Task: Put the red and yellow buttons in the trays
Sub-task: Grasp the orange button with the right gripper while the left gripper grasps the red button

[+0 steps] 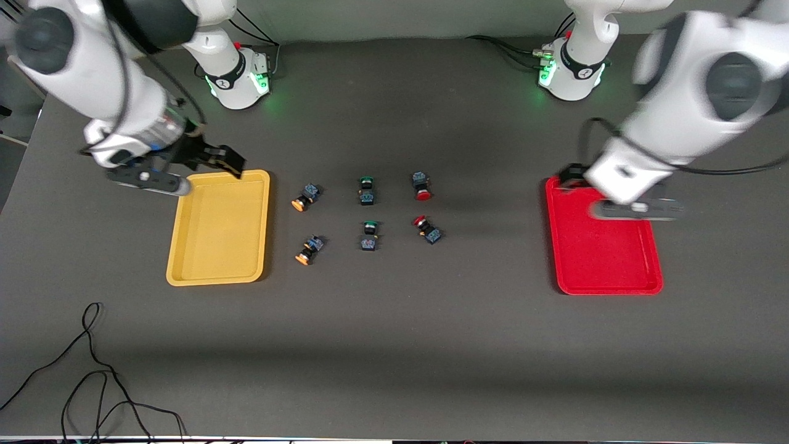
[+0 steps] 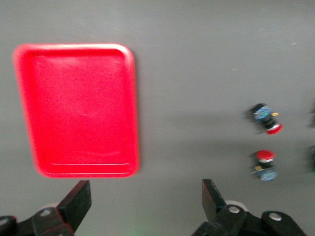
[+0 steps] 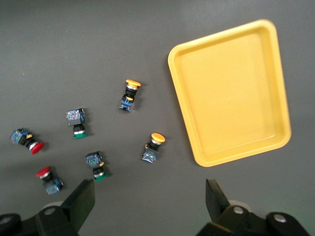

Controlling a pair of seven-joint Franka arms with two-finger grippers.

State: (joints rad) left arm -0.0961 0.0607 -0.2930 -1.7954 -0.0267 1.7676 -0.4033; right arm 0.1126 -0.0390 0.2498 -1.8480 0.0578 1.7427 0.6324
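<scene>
A red-capped button needs to go in the red tray point(image 1: 607, 259), so my left gripper will next grab it by its black body beneath the cap point(image 1: 420, 182).
Two yellow-capped buttons point(image 1: 306, 196) point(image 1: 309, 250) lie beside the yellow tray point(image 1: 219, 228). Two red-capped buttons point(image 1: 421, 185) point(image 1: 426, 229) lie toward the red tray point(image 1: 607, 259). Both trays hold nothing. My right gripper point(image 1: 225, 161) is open and empty over the yellow tray's edge farthest from the camera. Its wrist view point(image 3: 150, 199) shows the yellow tray point(image 3: 231, 93), the yellow buttons point(image 3: 129, 95) point(image 3: 153, 146) and the red buttons point(image 3: 25, 140) point(image 3: 49, 179). My left gripper point(image 1: 576, 179) is open and empty over the red tray's corner. Its wrist view point(image 2: 145, 199) shows the red tray point(image 2: 78, 108) and both red buttons point(image 2: 266, 119) point(image 2: 265, 164).
Two green-capped buttons point(image 1: 367, 190) point(image 1: 369, 235) lie between the yellow and red ones. They also show in the right wrist view point(image 3: 77, 122) point(image 3: 96, 165). Loose black cables point(image 1: 92, 370) lie near the table's front edge at the right arm's end.
</scene>
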